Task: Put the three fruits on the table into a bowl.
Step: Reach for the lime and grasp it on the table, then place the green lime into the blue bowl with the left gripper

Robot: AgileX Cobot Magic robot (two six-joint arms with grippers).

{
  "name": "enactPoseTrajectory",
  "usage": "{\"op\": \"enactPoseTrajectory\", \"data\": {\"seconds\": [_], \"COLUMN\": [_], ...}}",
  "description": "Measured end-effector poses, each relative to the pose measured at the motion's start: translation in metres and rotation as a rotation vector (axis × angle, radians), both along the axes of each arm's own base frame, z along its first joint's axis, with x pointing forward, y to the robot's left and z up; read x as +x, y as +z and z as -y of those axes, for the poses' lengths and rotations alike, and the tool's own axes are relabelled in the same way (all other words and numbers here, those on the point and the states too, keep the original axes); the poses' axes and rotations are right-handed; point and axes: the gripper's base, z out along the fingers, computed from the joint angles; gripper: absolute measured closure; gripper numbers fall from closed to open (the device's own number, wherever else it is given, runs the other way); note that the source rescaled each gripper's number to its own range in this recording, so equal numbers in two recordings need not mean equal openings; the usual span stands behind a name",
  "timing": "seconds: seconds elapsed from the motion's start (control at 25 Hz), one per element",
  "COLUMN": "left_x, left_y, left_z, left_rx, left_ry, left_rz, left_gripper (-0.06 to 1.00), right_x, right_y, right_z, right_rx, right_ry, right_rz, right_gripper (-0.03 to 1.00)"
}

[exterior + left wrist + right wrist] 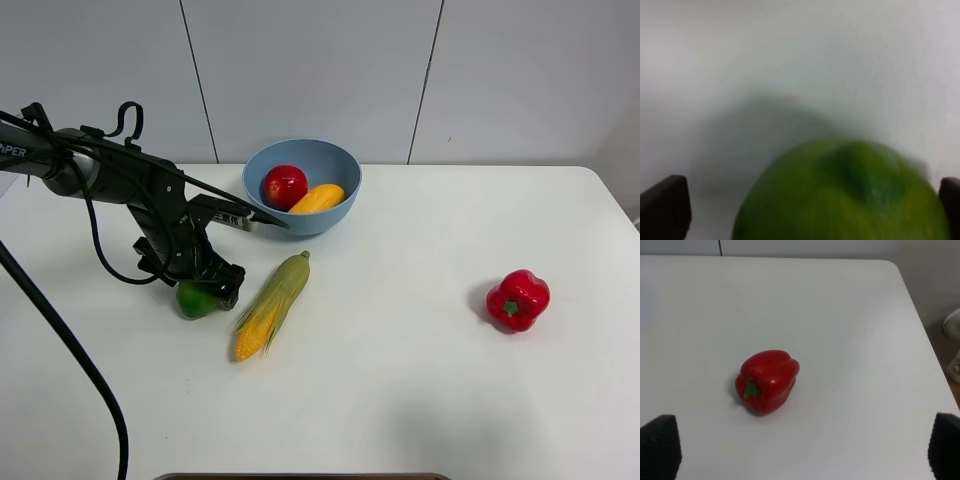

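I should put the last fruit into the light-blue bowl next, so my left gripper should grab the dark-green lime by its round middle (197, 301) (837, 207).
The dark-green lime (194, 301) lies on the white table (420, 380), left of the corn cob. My left gripper (207, 287) is down over it. In the left wrist view the lime (840, 195) fills the space between the two dark fingertips of the left gripper (807, 205). The jaws are open around it, with a gap on one side. The red apple (284, 185) and the yellow-orange mango (316, 198) lie in the light-blue bowl (340, 160). My right gripper (802, 450) is open and empty, hovering short of the pepper.
A green-husked corn cob (272, 305) lies just right of the lime, pointing toward the bowl. A red bell pepper (518, 300) sits at the right, also in the right wrist view (769, 380). The table's right edge (920, 330) is near it.
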Motion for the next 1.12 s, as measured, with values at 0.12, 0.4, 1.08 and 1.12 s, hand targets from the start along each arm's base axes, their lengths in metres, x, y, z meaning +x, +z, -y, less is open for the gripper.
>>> {"op": "enactPoseTrajectory", "data": {"seconds": [0.12,0.4,1.08,1.12], "left_x": [0.0008,0.0013,0.0018,0.0018], "left_y": [-0.0059,-0.0074,-0.0073,-0.0073], "left_z": [0.0004,0.0006,0.0004,0.0004], "left_rx": [0.002,0.002,0.007,0.007], "left_ry": [-0.001,-0.001,-0.008,-0.008], "left_rz": [-0.004,-0.005,0.001,0.001], "left_gripper": [-0.06,-0.06,0.92,0.92], "right_x": [0.0,0.0,0.0,0.0], "right_y": [0.0,0.0,0.0,0.0], "right_z": [0.0,0.0,0.0,0.0], "right_rx": [0.0,0.003,0.004,0.004], "right_ry": [0.0,-0.002,-0.002,-0.002], "right_rz": [0.0,0.0,0.0,0.0], "right_gripper": [-0.03,-0.03,-0.03,-0.03]}}
